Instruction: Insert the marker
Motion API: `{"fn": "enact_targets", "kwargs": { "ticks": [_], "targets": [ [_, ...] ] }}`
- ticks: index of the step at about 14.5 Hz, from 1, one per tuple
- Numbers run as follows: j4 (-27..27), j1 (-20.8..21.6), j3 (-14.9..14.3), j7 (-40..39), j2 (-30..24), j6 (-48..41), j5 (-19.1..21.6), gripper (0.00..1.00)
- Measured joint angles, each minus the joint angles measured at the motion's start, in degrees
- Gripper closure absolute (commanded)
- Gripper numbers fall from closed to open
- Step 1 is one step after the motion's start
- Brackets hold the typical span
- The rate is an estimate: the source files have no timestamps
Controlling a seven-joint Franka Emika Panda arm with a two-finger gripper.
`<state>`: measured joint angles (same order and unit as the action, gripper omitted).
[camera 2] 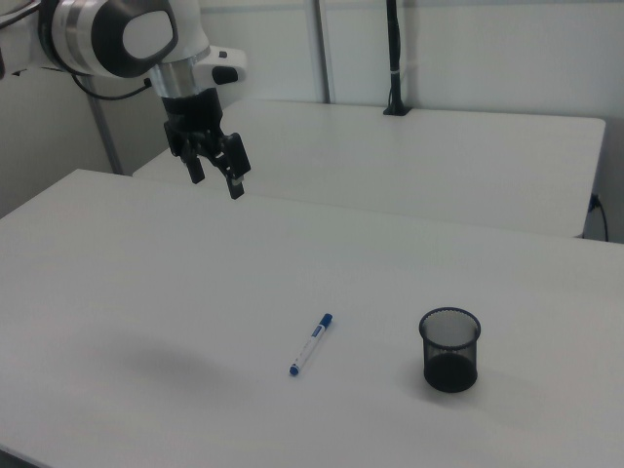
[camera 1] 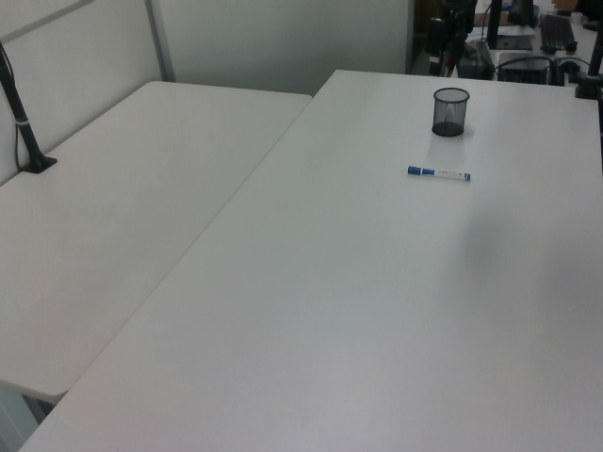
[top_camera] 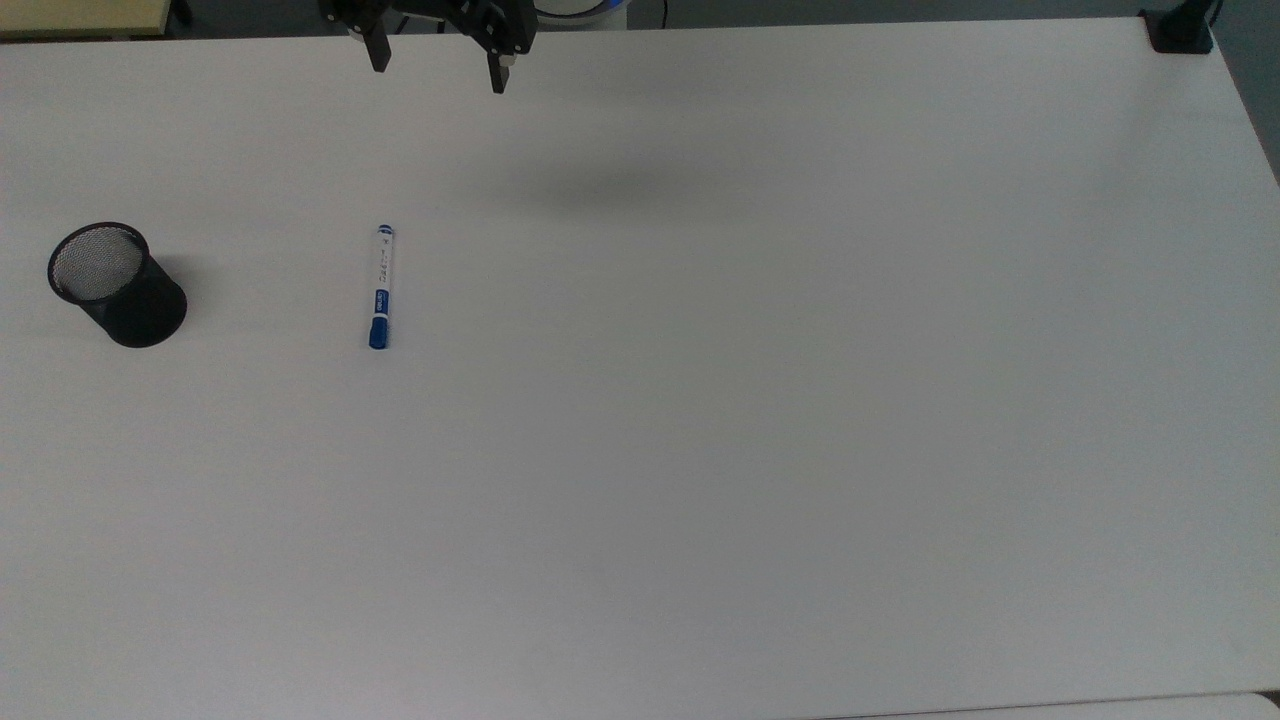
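My gripper takes hold of the marker by its blue cap end (camera 1: 421, 171) next, to put the marker into the black mesh cup (camera 1: 450, 111).
The marker (top_camera: 381, 287), a slim white pen with a blue cap, lies flat on the white table (top_camera: 750, 420); the left view has it as marker (camera 1: 439, 173) and the right view as marker (camera 2: 311, 344). A black mesh cup (top_camera: 116, 283) stands upright at the top view's left, apart from the pen, also seen as cup (camera 1: 450, 111) and cup (camera 2: 449, 349). My gripper (top_camera: 438, 64) hangs high over the far table edge, open and holding nothing, gripper (camera 2: 216, 181) well above and away from the pen.
A second white table (camera 1: 122, 207) adjoins along one long side. A black clamp post (camera 2: 394, 58) stands on it, and a black clamp (top_camera: 1180, 30) sits at the top view's upper right corner. Equipment clutters the far end behind the cup in the left view.
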<state>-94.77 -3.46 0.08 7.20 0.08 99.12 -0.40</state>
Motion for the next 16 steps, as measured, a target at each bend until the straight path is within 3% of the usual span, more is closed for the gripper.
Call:
{"fn": "enact_targets", "kwargs": {
  "ticks": [10,12,14,16],
  "targets": [
    [0.00,-0.09,-0.03,-0.51,0.00,0.00,0.00,0.00],
    [-0.06,-0.94,-0.22,-7.19,0.03,0.00,-0.69,0.00],
    [-0.76,-2.66,-0.36,-18.70,1.03,0.00,-2.82,0.00],
    [-1.59,-3.98,-0.44,-22.68,5.01,2.45,-7.16,0.00]
  ]
}}
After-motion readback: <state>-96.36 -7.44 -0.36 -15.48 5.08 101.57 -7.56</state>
